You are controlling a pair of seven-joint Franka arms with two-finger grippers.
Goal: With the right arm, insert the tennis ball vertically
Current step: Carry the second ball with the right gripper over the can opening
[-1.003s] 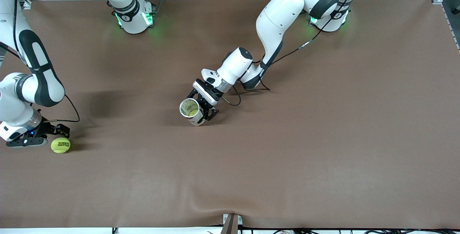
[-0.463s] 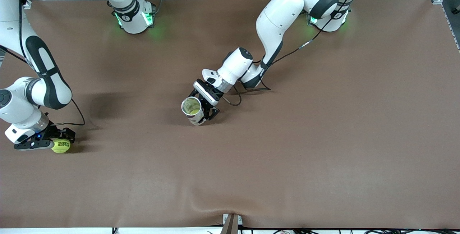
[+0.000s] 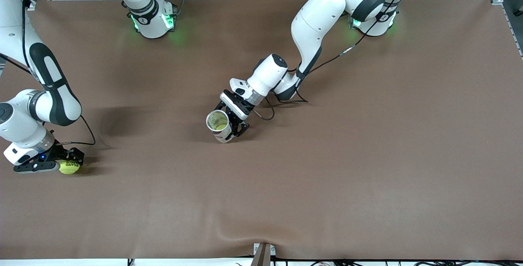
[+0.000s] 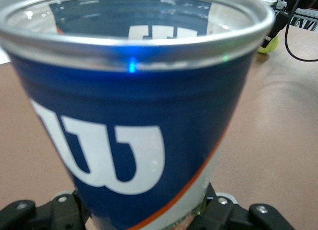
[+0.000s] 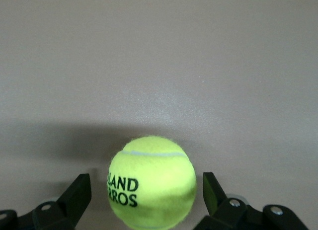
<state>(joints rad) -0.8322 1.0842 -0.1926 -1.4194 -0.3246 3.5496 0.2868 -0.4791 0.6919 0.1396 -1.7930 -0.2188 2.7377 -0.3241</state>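
My right gripper's fingers are on either side of the tennis ball in the right wrist view, so my right gripper closes on it next.
A yellow-green tennis ball (image 3: 69, 168) (image 5: 151, 183) lies on the brown table near the right arm's end. My right gripper (image 3: 68, 163) (image 5: 145, 186) is down at the table, open. One black finger (image 5: 78, 194) stands on each side of the ball, with gaps between. At mid-table my left gripper (image 3: 226, 125) (image 4: 144, 217) is shut on a blue-and-white ball can (image 3: 219, 126) (image 4: 134, 115). The can stands about upright with its open mouth up. Something yellow-green shows inside it. The ball (image 4: 270, 43) also shows small in the left wrist view.
The brown mat (image 3: 347, 155) covers the whole table and wrinkles at its edge nearest the front camera. A metal bracket (image 3: 263, 253) sits at that edge. A black cable (image 3: 265, 115) trails on the mat by the left wrist.
My right gripper has slid toward the tennis ball until its open fingers stand on either side of it. The left gripper and the can have barely shifted.
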